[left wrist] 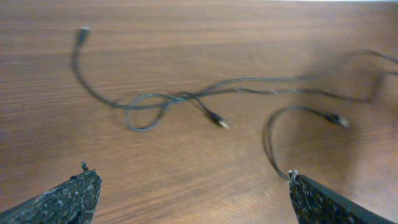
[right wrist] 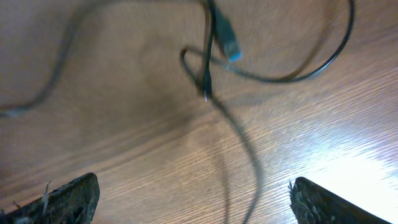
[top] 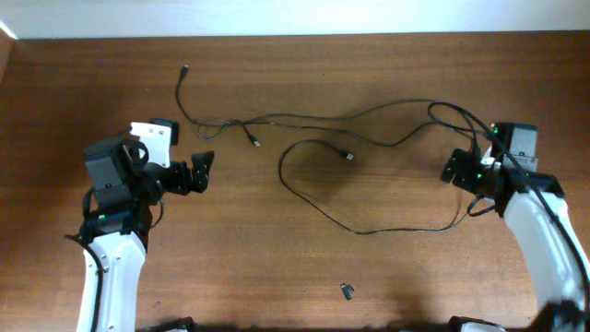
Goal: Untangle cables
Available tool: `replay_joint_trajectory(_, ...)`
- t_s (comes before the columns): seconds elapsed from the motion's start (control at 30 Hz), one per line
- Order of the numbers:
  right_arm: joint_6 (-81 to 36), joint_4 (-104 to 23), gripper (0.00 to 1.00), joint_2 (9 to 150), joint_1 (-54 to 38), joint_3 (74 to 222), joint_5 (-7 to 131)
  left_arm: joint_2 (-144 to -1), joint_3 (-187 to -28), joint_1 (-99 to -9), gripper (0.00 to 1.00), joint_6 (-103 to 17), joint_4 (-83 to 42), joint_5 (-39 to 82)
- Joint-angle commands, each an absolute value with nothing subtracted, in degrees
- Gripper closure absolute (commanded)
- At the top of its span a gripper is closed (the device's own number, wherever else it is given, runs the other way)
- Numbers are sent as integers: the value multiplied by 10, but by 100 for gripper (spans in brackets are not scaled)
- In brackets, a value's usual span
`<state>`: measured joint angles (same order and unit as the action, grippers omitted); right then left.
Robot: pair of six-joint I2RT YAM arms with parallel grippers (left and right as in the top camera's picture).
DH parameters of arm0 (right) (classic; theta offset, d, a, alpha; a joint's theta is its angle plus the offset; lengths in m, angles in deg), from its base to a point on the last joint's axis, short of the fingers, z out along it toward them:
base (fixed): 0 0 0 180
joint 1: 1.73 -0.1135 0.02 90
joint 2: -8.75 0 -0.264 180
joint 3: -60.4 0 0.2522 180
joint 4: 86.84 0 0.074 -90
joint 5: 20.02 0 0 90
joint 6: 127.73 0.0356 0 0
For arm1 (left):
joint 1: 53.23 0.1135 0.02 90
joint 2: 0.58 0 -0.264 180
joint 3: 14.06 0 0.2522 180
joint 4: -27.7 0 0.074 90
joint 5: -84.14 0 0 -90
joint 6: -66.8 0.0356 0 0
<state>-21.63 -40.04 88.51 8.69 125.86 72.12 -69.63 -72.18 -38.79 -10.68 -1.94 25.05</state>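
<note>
My left gripper needs to grab the second cable next by its bend behind its plug (top: 289,149) (left wrist: 273,117). It will then draw that end of the cable away for untangling.
Several thin black cables (top: 304,120) lie crossed over the brown table, stretching from a plug at the far left (top: 184,69) to loops (top: 456,115) by the right arm. A second cable (top: 318,205) curves in a wide loop below them, its plug (top: 349,157) at mid-table. My left gripper (top: 199,171) stands open left of the tangle, touching nothing. In the left wrist view the crossed cables (left wrist: 180,96) lie ahead of the gripper (left wrist: 193,196). My right gripper (top: 454,168) is open beside the right-hand loops. Its wrist view shows a blue-tipped plug (right wrist: 230,45) and a strand (right wrist: 245,149) running between the spread fingers (right wrist: 65,199), ungripped.
A tiny dark clip-like piece (top: 348,291) lies near the front edge. The table's far edge meets a white wall (top: 295,17). Thick black wires run along both white arms (top: 111,267).
</note>
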Motion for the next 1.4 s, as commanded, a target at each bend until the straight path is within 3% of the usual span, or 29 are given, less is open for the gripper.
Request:
replay_joint_trajectory(0.0, -240, -398, 1, 799, 88, 1271, 719, -694, -722, -407, 1, 12, -60, 321)
replay_joint_trajectory(0.23, -268, -367, 1, 719, 88, 1270, 687, -742, -796, -575, 1, 24, -140, 217)
replay_joint_trajectory(0.47, -268, -338, 1, 721, 88, 1270, 687, -967, -986, -669, 1, 61, -243, 180)
replay_joint_trajectory(0.93, -267, -336, 1, 722, 88, 1270, 672, -1113, -1032, -730, 1, 28, -159, 4)
replay_joint_trajectory(1.27, -268, -334, 1, 747, 88, 1270, 672, -1144, -1031, -738, 1, 15, -121, 48)
replay_joint_trajectory(1.37, -267, -333, 1, 760, 88, 1270, 671, -1152, -1031, -739, 1, -45, -112, 13)
